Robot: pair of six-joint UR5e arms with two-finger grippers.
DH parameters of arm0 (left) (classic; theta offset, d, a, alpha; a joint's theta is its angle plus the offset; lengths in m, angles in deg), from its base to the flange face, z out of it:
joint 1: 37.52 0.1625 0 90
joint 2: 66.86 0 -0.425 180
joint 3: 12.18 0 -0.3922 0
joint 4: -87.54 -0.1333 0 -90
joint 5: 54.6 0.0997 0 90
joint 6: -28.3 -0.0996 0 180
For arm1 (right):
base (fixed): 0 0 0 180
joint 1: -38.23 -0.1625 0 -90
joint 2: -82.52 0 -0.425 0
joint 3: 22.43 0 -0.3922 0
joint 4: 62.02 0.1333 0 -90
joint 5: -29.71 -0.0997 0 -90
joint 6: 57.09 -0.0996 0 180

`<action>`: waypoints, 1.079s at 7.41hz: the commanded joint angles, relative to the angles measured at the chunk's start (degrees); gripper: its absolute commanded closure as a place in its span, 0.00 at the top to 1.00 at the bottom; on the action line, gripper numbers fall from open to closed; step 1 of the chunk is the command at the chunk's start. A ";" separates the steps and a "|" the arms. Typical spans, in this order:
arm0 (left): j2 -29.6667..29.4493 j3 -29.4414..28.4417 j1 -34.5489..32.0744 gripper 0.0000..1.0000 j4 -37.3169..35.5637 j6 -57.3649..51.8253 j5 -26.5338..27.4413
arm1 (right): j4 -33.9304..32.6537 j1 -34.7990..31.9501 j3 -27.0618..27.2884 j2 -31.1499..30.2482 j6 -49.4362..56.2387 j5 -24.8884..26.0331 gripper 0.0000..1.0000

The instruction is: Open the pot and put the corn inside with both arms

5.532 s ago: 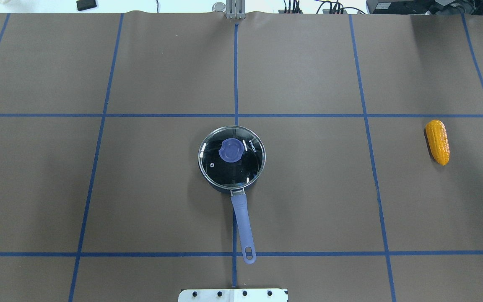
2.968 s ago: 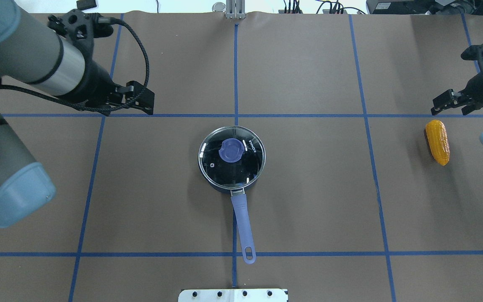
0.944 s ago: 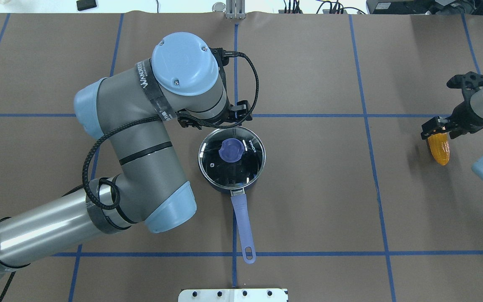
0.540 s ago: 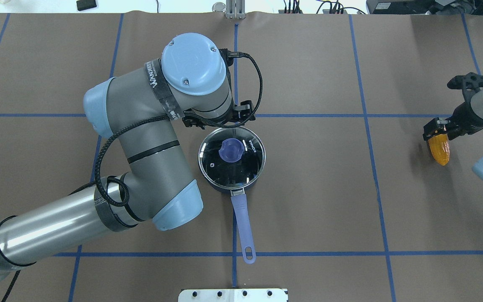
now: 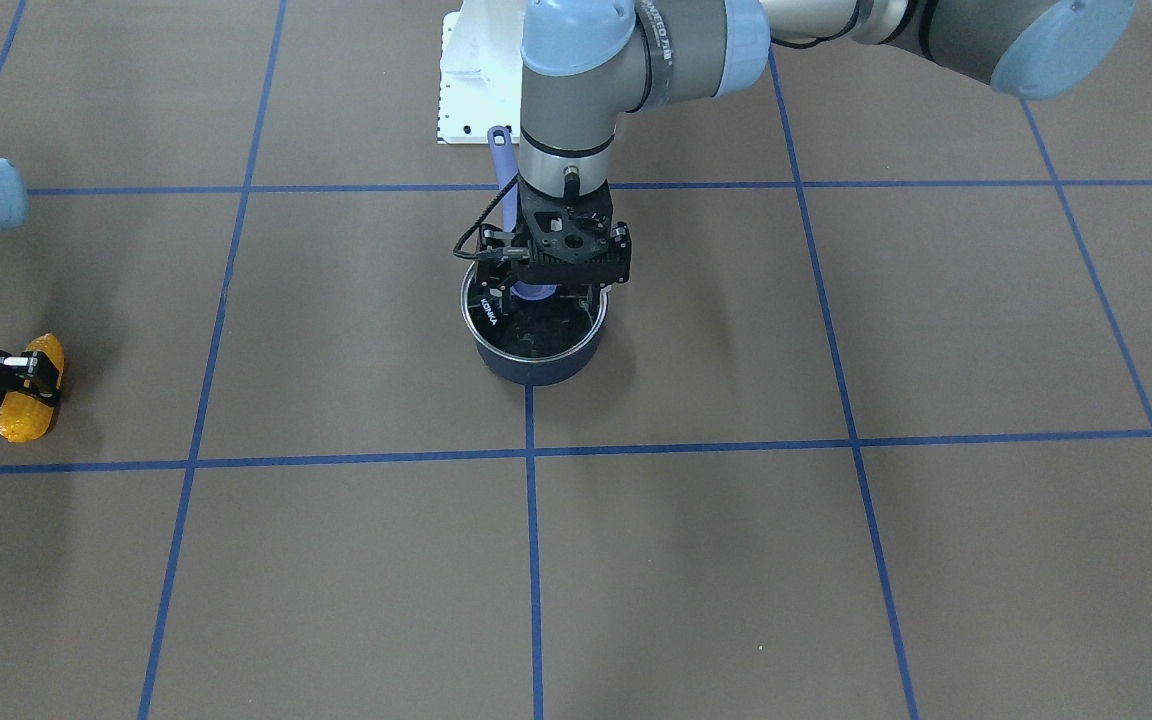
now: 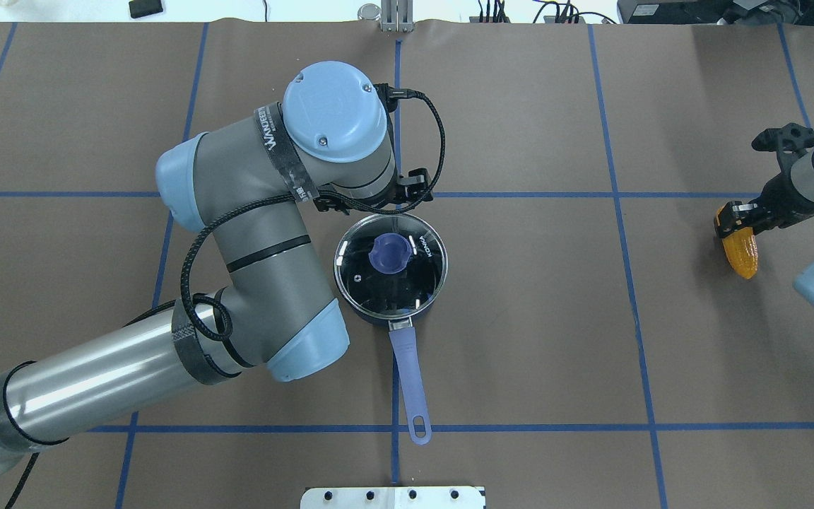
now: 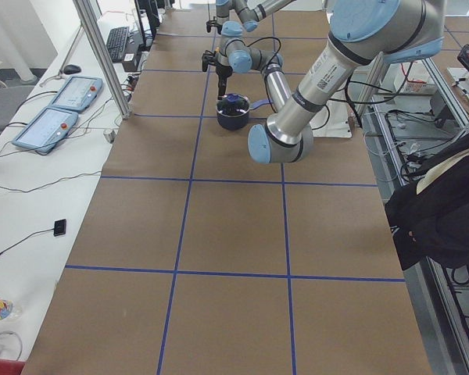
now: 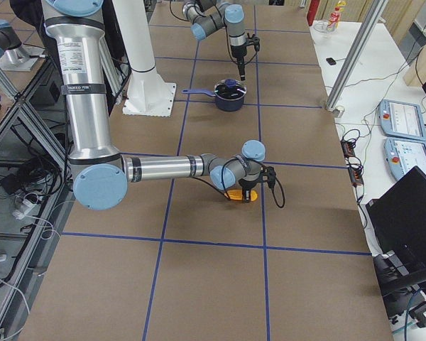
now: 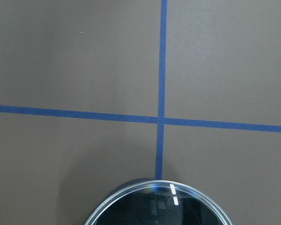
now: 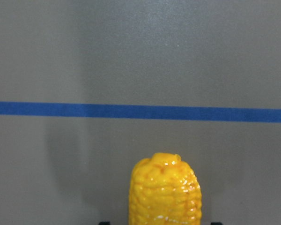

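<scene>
My left gripper should next grab the wide, smooth glass lid by its narrow blue knob (image 5: pixel 533 290) to open the pot.
The navy pot (image 5: pixel 536 368) stands mid-table with its glass lid (image 6: pixel 414 283) on and its blue handle (image 6: pixel 407 382) pointing at the robot's base. The lid's blue knob (image 6: pixel 388 252) is uncovered. My left gripper (image 5: pixel 548 290) hangs open above the pot's far rim, apart from the lid, and is mostly hidden under the wrist in the overhead view. The left wrist view shows only the lid's edge (image 9: pixel 154 206). The yellow corn (image 6: pixel 742 251) lies at the far right. My right gripper (image 6: pixel 732 218) is closing on its far end, with fingertips (image 10: pixel 103 222) on either side of the corn (image 10: pixel 165 192).
The white base mount (image 6: pixel 393 497) sits at the near table edge behind the pot's handle. My left arm's elbow (image 6: pixel 308 346) hangs close to the pot's left side. Blue tape lines grid the brown table (image 6: pixel 520 318).
My left arm has moved far to the right, toward the pot. My right gripper has come down over the corn's far end. Pot, lid and corn have not moved.
</scene>
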State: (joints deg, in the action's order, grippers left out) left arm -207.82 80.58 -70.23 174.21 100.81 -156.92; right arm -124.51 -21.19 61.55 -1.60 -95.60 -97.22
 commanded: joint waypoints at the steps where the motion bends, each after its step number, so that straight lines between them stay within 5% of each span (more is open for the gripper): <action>1: -0.10 -0.82 0.80 0.97 0.26 0.00 0.10 | 0.00 0.01 0.22 0.27 -0.07 -0.08 0.18; 8: 0.42 -1.35 5.20 0.93 0.26 -0.27 3.79 | -0.87 -1.48 2.41 1.59 -0.25 -1.83 0.16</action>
State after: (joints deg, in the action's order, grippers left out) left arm -207.46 79.38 -65.37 174.40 100.55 -153.31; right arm -125.27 -22.10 63.81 -0.21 -95.82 -98.38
